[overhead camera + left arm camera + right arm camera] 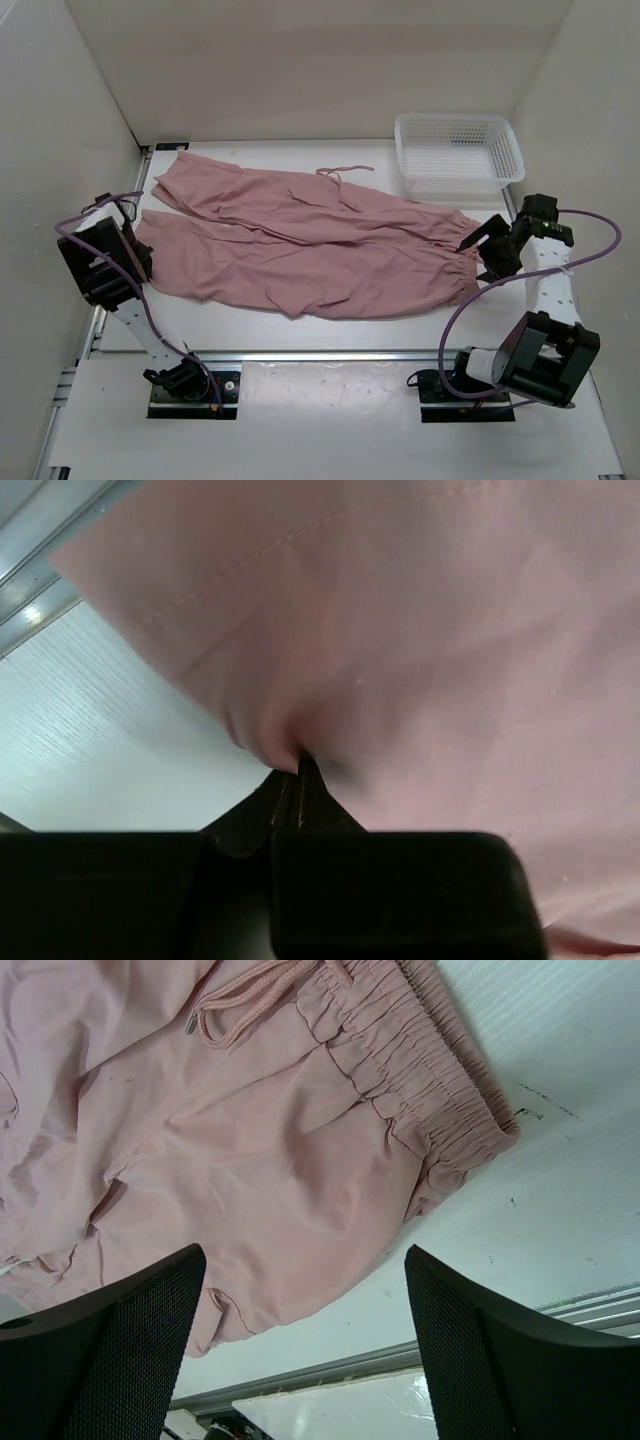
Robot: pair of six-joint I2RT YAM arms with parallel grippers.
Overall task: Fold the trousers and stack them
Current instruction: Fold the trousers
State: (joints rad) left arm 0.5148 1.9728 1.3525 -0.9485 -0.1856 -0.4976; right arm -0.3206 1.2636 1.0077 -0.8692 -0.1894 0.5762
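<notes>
The robot's right gripper should next grip the trousers (300, 235) by the waistband's near corner (469, 289), and the robot should then fold the near leg over the far leg.
The dusty-pink trousers (300, 235) lie spread flat across the white table, legs to the left, gathered waistband (420, 1080) to the right, drawstring cord (343, 171) at the back. My left gripper (140, 255) is shut on the hem of the near leg; the left wrist view shows the fingertips pinching a fold of pink fabric (400, 660). My right gripper (490, 250) is open and empty, hovering just above the waistband's near corner; the right wrist view shows the wide-apart fingers (110, 1340) over the fabric and the table edge.
A white mesh basket (458, 150) stands at the back right. White walls close in the table on three sides. A metal rail (320, 352) runs along the table's near edge by the arm bases.
</notes>
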